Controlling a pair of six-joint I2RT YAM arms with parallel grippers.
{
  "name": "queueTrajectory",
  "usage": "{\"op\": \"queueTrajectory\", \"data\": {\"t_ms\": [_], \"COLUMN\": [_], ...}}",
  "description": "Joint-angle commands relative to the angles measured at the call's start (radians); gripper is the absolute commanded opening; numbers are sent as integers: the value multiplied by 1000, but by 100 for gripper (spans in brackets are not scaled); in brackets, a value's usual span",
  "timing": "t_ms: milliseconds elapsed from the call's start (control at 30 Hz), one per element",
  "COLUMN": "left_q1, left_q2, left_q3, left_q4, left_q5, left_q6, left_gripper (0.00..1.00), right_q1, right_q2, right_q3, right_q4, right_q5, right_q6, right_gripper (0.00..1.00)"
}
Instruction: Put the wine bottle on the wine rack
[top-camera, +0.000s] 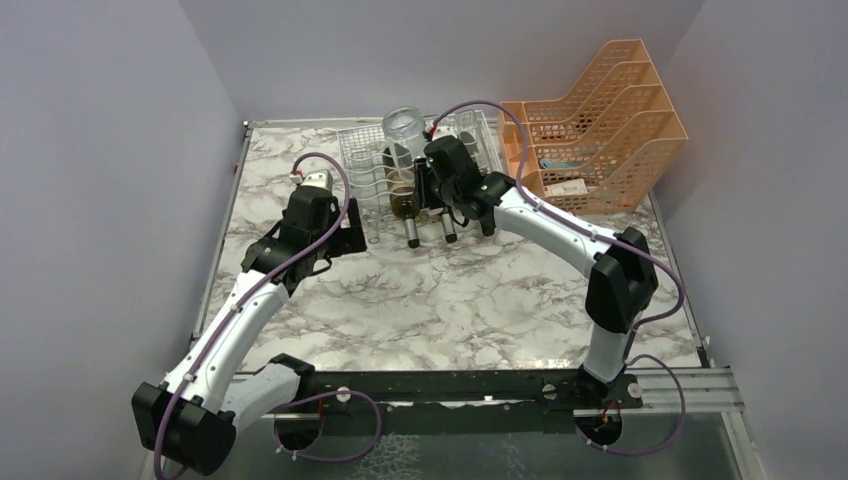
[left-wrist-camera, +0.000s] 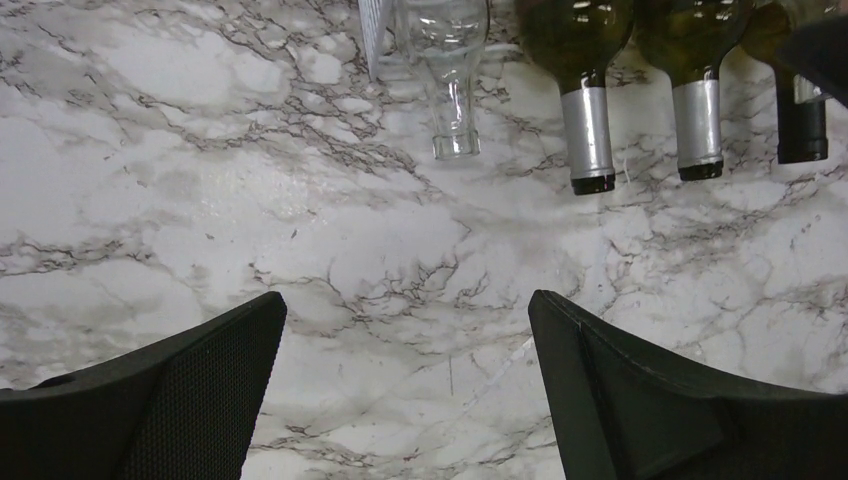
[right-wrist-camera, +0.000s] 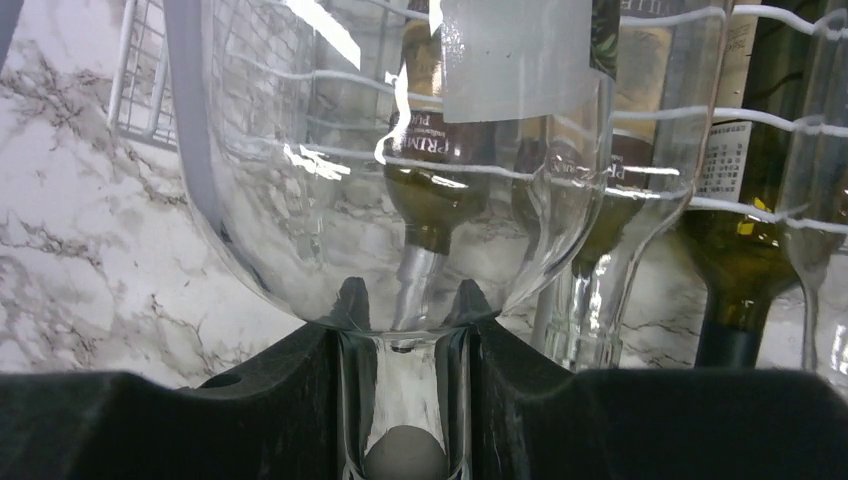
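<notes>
The robot's right gripper should stay closed on the bottle and lower about 6 cm and move about 6 cm outward first, before letting go. The bottle's shoulder is above and short of the rack's front wire, so the bottle would drop crooked onto the wires if the gripper opened now.
My right gripper is shut on the neck of a clear empty wine bottle and holds it tilted, base up, over the white wire wine rack. In the right wrist view my fingers clamp the glass neck, and the bottle's body fills the view. Behind it, green bottles lie in the rack wires. My left gripper is open and empty, low over the marble just left of the rack's front. It also shows in the left wrist view.
Several bottle necks stick out of the rack's front over the marble: a clear one, two silver-foiled green ones, and a black-capped one. An orange perforated file tray stands at the back right. Grey walls enclose the table.
</notes>
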Motion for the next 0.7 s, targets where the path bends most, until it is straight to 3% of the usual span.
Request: {"op": "queueTrajectory", "data": {"t_ms": [0,667], "left_q1": [6,7], "left_q2": [4,-178], "left_q3": [23,-40], "left_q4": [-13,124], "left_q5": [47,12], "left_q6": [25,66], "left_gripper": [99,99], "right_q1": [-24,-64], "right_q2": [44,317], "right_q3": [171,455], "right_q4": [108,-24], "right_q5": [-61,-87], "right_q6": [56,137], "right_gripper": [1,3]}}
